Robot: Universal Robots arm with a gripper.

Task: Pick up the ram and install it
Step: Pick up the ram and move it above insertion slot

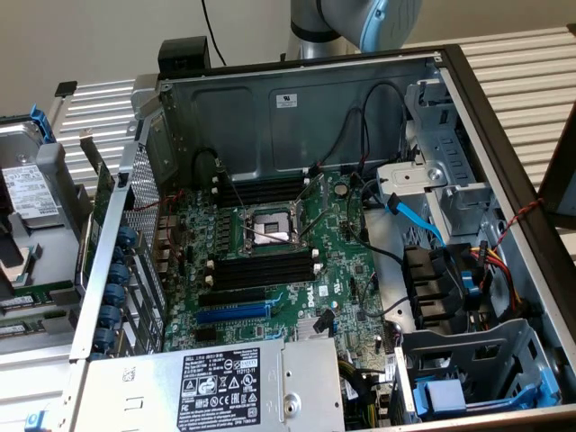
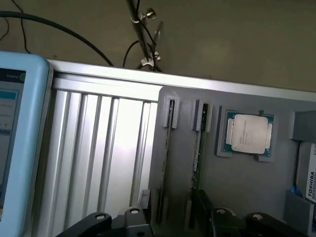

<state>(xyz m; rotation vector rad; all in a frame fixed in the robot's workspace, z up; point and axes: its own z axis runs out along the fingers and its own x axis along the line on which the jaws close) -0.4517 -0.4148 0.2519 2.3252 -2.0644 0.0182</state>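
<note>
The grey holder's slots wrap both ends of the left ram, so my gripper next needs to hold the ram by its bare middle part (image 2: 166, 158) to install it.
Two thin ram sticks stand edge-on in a grey holder (image 2: 237, 187). One shows a green edge (image 2: 197, 153); the other (image 2: 165, 158) is darker and stands beside it. My gripper (image 2: 177, 224) hangs open just above them, its black fingers (image 2: 133, 219) spread to either side of the sticks, holding nothing. In the exterior view the open computer case holds the green motherboard (image 1: 342, 261), whose long black memory slots (image 1: 261, 268) sit beside the processor socket (image 1: 267, 227). The arm's base (image 1: 360, 18) rises behind the case.
A loose processor (image 2: 248, 134) and a hard drive (image 2: 308, 173) share the holder. A light-blue screen (image 2: 19, 138) stands on the ribbed aluminium table (image 2: 103, 153). Inside the case are a blue expansion slot (image 1: 232, 314), loose cables (image 1: 414, 220) and the power supply (image 1: 225, 382).
</note>
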